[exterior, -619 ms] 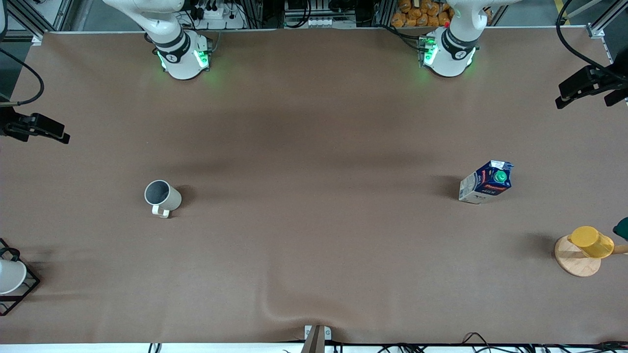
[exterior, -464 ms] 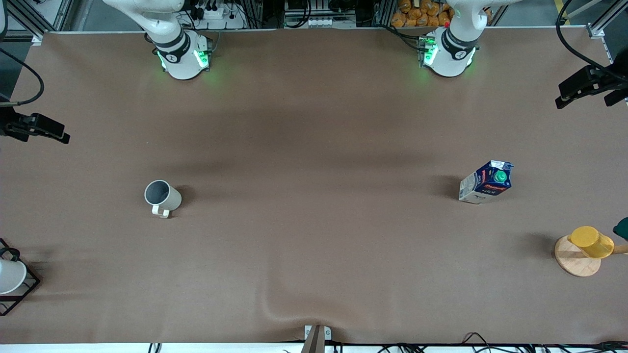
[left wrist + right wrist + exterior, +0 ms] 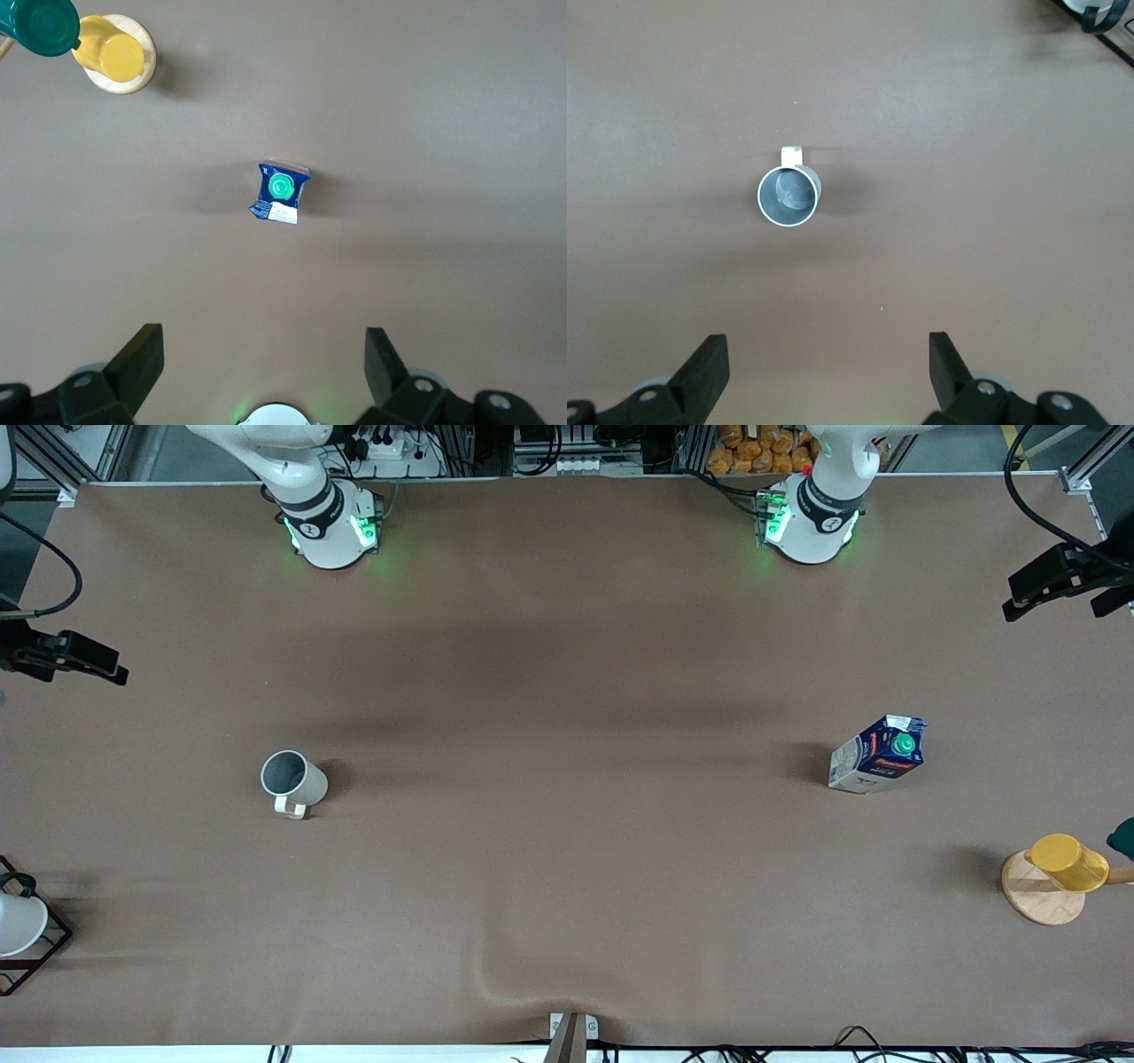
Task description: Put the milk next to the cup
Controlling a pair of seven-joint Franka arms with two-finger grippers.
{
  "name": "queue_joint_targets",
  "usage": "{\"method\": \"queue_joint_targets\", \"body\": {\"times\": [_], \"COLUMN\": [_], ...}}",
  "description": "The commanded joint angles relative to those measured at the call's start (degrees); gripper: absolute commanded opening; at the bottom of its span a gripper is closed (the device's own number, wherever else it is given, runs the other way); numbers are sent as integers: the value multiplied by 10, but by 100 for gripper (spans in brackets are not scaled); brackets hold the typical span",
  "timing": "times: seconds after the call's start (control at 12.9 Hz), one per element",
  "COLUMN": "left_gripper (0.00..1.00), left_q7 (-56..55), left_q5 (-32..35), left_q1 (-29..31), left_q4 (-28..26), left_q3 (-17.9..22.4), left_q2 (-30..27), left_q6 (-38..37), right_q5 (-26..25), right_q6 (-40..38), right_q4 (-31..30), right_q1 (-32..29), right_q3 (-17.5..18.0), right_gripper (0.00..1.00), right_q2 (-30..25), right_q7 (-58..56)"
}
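My right gripper grabs the cup by its rim [image 3: 295,754] next, to bring the cup toward the middle of the table, closer to the milk [image 3: 879,754].
The milk [image 3: 879,754] is a dark-blue carton with a green cap, upright on the table toward the left arm's end; it also shows in the left wrist view [image 3: 281,192]. The cup [image 3: 293,781] is a cream mug with a grey inside, standing toward the right arm's end, handle toward the front camera; it also shows in the right wrist view [image 3: 788,194]. My left gripper [image 3: 264,365] is open and empty, high over the table near its base. My right gripper [image 3: 829,365] is open and empty, high over the table near its base. My left arm waits, and my right arm is starting to move.
A yellow cup [image 3: 1068,863] hangs on a wooden stand [image 3: 1039,892] near the left arm's end, with a green cup [image 3: 44,25] beside it. A white cup [image 3: 18,924] sits in a black wire rack [image 3: 40,948] at the right arm's end. The brown cloth has a wrinkle [image 3: 505,983] near the front edge.
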Motion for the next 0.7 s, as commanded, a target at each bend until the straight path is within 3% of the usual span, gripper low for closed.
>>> {"method": "queue_joint_targets", "body": {"times": [0.0,0.62], "left_gripper": [100,100], "left_q7": [15,26], "left_q5": [-4,-12], "left_q1": [3,30], "left_q4": [1,-21], "left_q3": [1,2], "left_q2": [-3,13], "left_q6": [-8,-1], "right_q5": [-5,10], "right_q6": [19,97], "right_q4": [4,0], "right_q1": [2,9], "right_q3": [0,2], "right_gripper": [100,100], "right_q2": [51,201], "right_q7": [-1,-60]}}
